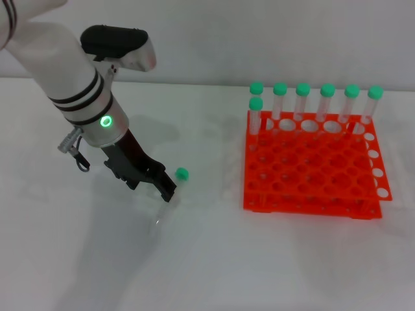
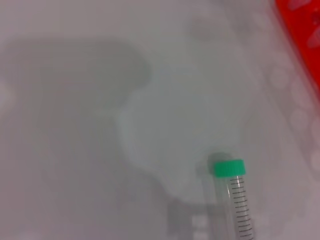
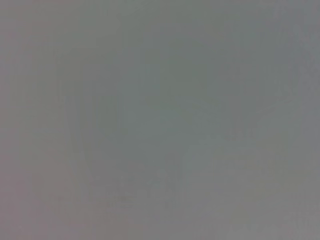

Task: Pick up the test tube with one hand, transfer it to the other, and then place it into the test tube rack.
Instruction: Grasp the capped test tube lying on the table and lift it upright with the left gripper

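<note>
I am not ready to close my left gripper yet: its fingers are above the clear tube body below the green cap (image 1: 182,173) (image 2: 229,168) and would miss it. I should lower my left gripper first, then close it on the tube body.
A clear test tube (image 1: 166,206) with a green cap (image 1: 182,173) lies on the white table, left of the rack; the left wrist view shows its cap (image 2: 229,168) and graduated body (image 2: 239,210) close up. My left gripper (image 1: 152,189), black on a white banded arm with a green light, hangs low right over the tube. Its fingers stand apart, and one fingertip (image 1: 170,193) covers the tube's middle. Nothing is held. The orange-red test tube rack (image 1: 311,188) stands to the right. The right gripper is out of view.
Several green-capped tubes (image 1: 303,103) stand upright in the rack's back rows. A corner of the rack (image 2: 305,40) shows in the left wrist view. The right wrist view is plain grey. A white wall runs behind the table.
</note>
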### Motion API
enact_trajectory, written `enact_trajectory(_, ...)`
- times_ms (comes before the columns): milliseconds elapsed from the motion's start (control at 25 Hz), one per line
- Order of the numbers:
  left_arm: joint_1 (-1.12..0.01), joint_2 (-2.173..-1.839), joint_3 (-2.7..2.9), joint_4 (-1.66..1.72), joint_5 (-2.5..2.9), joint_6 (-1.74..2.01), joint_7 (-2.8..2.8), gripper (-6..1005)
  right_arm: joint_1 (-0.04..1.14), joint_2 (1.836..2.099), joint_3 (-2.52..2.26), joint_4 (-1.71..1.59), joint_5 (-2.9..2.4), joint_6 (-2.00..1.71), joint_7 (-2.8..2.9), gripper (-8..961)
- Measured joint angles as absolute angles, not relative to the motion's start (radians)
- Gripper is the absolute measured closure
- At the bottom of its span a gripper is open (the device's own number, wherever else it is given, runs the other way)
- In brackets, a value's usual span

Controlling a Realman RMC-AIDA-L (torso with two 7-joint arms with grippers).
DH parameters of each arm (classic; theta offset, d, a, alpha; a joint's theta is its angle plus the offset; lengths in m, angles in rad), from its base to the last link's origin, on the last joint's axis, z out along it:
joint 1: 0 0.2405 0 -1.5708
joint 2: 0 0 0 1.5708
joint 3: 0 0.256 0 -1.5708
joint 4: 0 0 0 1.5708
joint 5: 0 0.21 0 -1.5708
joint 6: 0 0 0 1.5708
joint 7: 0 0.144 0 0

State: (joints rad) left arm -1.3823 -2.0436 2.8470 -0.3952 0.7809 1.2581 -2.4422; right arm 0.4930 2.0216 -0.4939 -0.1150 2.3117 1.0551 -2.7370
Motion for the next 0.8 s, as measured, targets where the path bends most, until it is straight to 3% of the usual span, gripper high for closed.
enact_trajectory(240,-1.389,-2.053,2.847,-0.353,0.792,1.233,-2.461,188,0.493,2.022,-0.494,-0.115,2.312,1.053,-2.738,96)
enact_trajectory(800,-1.388,-2.071,2.845,-0.304,0.885,1.208,-2.531,308,0.495,2.020,-0.501,-0.115,2.310,1.053,-2.739,96)
